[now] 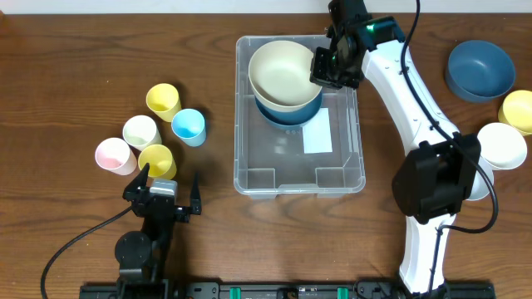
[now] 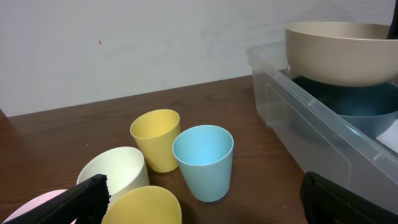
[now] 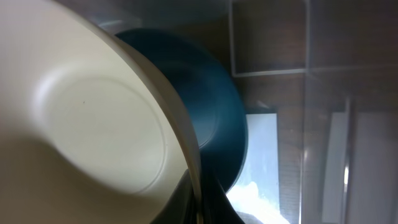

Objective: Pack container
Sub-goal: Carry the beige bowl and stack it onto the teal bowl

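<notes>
The cream bowl [image 1: 283, 73] hangs nearly level, close over the blue bowl's opening, so it is now time for my right gripper to release the cream bowl.
The clear plastic container [image 1: 299, 178] sits at the table's middle, with a white label [image 1: 317, 133] on its base. A dark blue bowl [image 1: 291, 112] lies inside at its far end. My right gripper [image 1: 326, 65] is shut on the rim of a cream bowl [image 1: 283, 73] and holds it above the blue bowl; in the right wrist view the fingers [image 3: 198, 199] pinch the cream rim [image 3: 99, 124] over the blue bowl [image 3: 211, 124]. My left gripper [image 1: 166, 187] is open and empty, near the cups; its view shows the container [image 2: 311, 118] at right.
Several cups stand left of the container: yellow [image 1: 162, 100], light blue [image 1: 189, 126], white [image 1: 141, 131], pink [image 1: 115, 155], yellow [image 1: 156, 159]. At far right are another dark blue bowl [image 1: 480, 70], a yellow bowl [image 1: 519, 110] and a white bowl [image 1: 501, 145].
</notes>
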### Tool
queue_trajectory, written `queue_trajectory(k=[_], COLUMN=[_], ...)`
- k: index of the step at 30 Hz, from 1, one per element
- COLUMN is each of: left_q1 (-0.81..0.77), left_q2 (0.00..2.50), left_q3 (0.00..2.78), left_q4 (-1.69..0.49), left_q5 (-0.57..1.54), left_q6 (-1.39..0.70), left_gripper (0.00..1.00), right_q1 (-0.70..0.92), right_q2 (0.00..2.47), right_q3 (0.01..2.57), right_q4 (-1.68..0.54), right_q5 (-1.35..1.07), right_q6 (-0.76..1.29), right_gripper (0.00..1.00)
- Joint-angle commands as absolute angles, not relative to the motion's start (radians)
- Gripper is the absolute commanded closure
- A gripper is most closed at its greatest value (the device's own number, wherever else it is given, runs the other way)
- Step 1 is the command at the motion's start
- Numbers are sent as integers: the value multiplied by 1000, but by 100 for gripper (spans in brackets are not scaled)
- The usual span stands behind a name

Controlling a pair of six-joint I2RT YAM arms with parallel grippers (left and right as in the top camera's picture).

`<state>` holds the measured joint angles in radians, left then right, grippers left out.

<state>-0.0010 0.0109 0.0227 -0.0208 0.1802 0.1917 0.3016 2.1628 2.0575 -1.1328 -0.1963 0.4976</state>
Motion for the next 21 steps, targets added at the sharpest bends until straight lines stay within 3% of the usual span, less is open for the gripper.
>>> queue_trajectory(k=[1, 11, 18, 21], left_q1=[4, 4, 4, 4], left_q2=[6, 6, 6, 6], left_q3=[4, 4, 4, 4], left_q4=[-51, -51, -51, -51], left_q5=[194, 194, 194, 194], left_q6=[201, 201, 201, 201], left_gripper=[2, 2, 2, 2], right_q1=[300, 302, 302, 302], right_q2=[2168, 2187, 2205, 2205], right_q3=[2066, 2066, 2065, 2067], right_q4=[-1129, -1127, -1130, -1124], right_q5=[-164, -161, -165, -165], right_q6=[511, 512, 512, 512], right_gripper=[97, 93, 74, 71])
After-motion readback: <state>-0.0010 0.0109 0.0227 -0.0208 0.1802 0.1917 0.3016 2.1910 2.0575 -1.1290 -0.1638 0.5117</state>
